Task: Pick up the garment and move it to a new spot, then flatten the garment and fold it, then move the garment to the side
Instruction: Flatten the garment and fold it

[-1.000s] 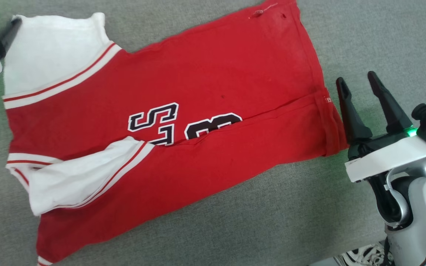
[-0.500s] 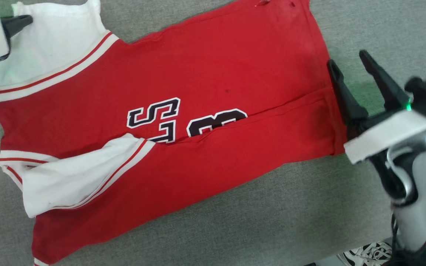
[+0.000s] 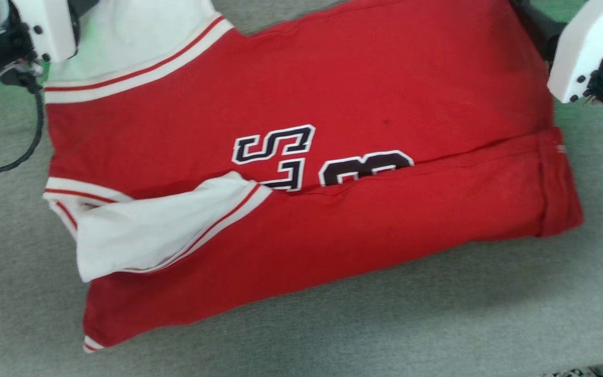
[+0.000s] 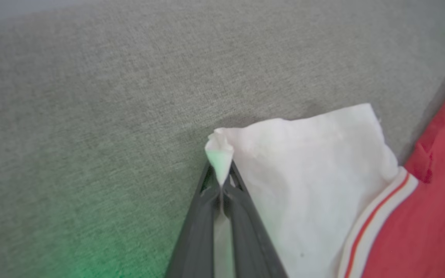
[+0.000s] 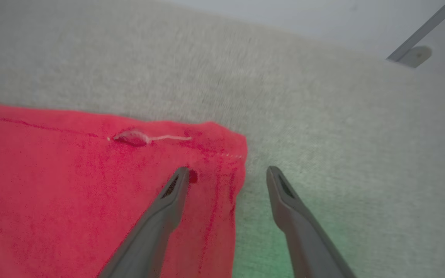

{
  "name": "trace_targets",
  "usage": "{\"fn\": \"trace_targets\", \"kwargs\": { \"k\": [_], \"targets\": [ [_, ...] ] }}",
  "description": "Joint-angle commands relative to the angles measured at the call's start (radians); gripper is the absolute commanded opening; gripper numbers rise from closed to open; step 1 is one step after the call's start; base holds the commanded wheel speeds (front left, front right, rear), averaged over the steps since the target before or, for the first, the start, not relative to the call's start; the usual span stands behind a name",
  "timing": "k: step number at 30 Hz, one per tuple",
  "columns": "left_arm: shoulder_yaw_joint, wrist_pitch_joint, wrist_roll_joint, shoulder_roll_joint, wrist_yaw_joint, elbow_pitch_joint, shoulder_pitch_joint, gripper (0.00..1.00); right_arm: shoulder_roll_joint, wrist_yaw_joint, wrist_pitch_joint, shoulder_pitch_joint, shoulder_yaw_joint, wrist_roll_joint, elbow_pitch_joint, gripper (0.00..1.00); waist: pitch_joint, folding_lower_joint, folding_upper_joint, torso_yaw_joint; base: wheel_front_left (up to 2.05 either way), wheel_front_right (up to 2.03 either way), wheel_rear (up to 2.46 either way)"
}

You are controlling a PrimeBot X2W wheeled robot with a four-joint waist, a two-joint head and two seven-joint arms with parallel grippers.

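Note:
The right gripper pinches the red cloth (image 5: 86,194) by its hem corner (image 5: 230,169) next, since the cloth is flat and bare cushion is just past its edge.
The garment (image 3: 306,94), bright red with a black-and-white "S3" print and white striped sleeves, lies spread on the grey fabric surface (image 3: 437,324), its near long edge folded over the middle. In the left wrist view my left gripper (image 4: 219,173) is shut on the corner of the far white sleeve (image 4: 307,173), a tuft of cloth sticking out past its tips. In the right wrist view my right gripper (image 5: 226,175) stands open astride the garment's far corner (image 5: 214,146), one finger (image 5: 168,200) over the red cloth, the other over the bare surface.
My two white wrist housings sit at the top left (image 3: 45,26) and top right (image 3: 584,47) of the head view. A metal leg or bracket (image 5: 415,50) shows beyond the surface's far edge. A shoe (image 3: 576,373) peeks in at the bottom right.
My left gripper has shut on the white sleeve corner. My right gripper has moved up along the garment's right edge to its far corner. The head view has shifted.

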Motion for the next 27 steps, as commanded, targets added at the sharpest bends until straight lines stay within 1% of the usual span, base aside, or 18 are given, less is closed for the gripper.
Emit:
{"fn": "trace_targets", "kwargs": {
  "k": [1, 3, 5, 7, 8, 9, 10, 12, 17, 19, 24, 27],
  "targets": [
    [-0.016, 0.0, -0.002, 0.002, 0.003, 0.003, 0.007, 0.0, -0.004, 0.0, 0.033, -0.016, 0.023, 0.016, 0.02, 1.0, 0.015, 0.0, 0.0, 0.027, 0.0, 0.0, 0.0],
    [-0.027, -0.011, -0.001, -0.004, 0.003, -0.005, 0.008, 0.0, -0.01, 0.0, 0.103, -0.053, 0.046, 0.053, 0.061, 1.0, 0.019, 0.0, 0.0, 0.043, 0.0, 0.0, 0.0],
    [-0.037, -0.025, -0.006, -0.01, 0.003, -0.01, 0.016, 0.0, -0.017, 0.0, 0.177, -0.06, 0.096, 0.083, 0.09, 1.0, 0.019, 0.0, 0.0, 0.055, 0.0, 0.0, 0.0],
    [-0.041, -0.04, -0.017, -0.013, 0.003, -0.011, 0.023, 0.0, -0.02, 0.0, 0.222, -0.066, 0.12, 0.121, 0.104, 1.0, 0.019, 0.0, 0.0, 0.063, 0.0, 0.0, 0.0],
    [-0.043, -0.045, -0.02, -0.012, 0.003, -0.012, 0.025, 0.0, -0.024, 0.001, 0.239, -0.07, 0.134, 0.133, 0.102, 0.47, 0.019, 0.0, 0.0, 0.066, 0.0, 0.0, 0.0],
    [-0.044, -0.056, -0.027, -0.014, 0.003, -0.016, 0.026, 0.0, -0.031, 0.001, 0.241, -0.071, 0.138, 0.146, 0.101, 0.29, 0.018, 0.0, 0.0, 0.069, 0.0, 0.0, 0.0],
    [-0.043, -0.067, -0.031, -0.017, 0.003, -0.02, 0.028, 0.0, -0.039, 0.001, 0.244, -0.075, 0.14, 0.156, 0.101, 0.0, 0.017, 0.0, 0.0, 0.072, 0.0, 0.0, 0.0],
    [-0.036, -0.094, -0.05, -0.026, 0.003, -0.037, 0.029, 0.0, -0.058, 0.0, 0.233, -0.08, 0.136, 0.168, 0.099, 0.0, 0.01, 0.0, 0.0, 0.079, 0.0, 0.0, 0.0],
    [-0.023, -0.192, -0.1, -0.036, 0.002, -0.095, 0.044, 0.0, -0.1, 0.0, 0.149, -0.074, 0.094, 0.186, 0.078, 0.0, -0.038, 0.0, 0.0, 0.104, 0.0, 0.0, 0.0],
    [-0.021, -0.237, -0.122, -0.03, 0.002, -0.131, 0.062, 0.0, -0.112, 0.0, 0.119, -0.057, 0.088, 0.182, 0.064, 0.0, -0.066, 0.0, 0.0, 0.114, 0.0, 0.0, 0.0],
    [-0.033, -0.336, -0.163, 0.01, 0.002, -0.271, 0.132, 0.0, -0.145, 0.0, 0.061, 0.025, 0.058, 0.198, -0.002, 0.0, -0.135, 0.0, 0.0, 0.145, 0.0, 0.0, 0.0],
    [-0.047, -0.399, -0.181, 0.057, 0.002, -0.371, 0.199, 0.0, -0.174, 0.0, 0.042, 0.105, 0.034, 0.196, -0.057, 0.0, -0.176, 0.0, 0.0, 0.162, 0.0, 0.0, 0.0]
  ]
}}
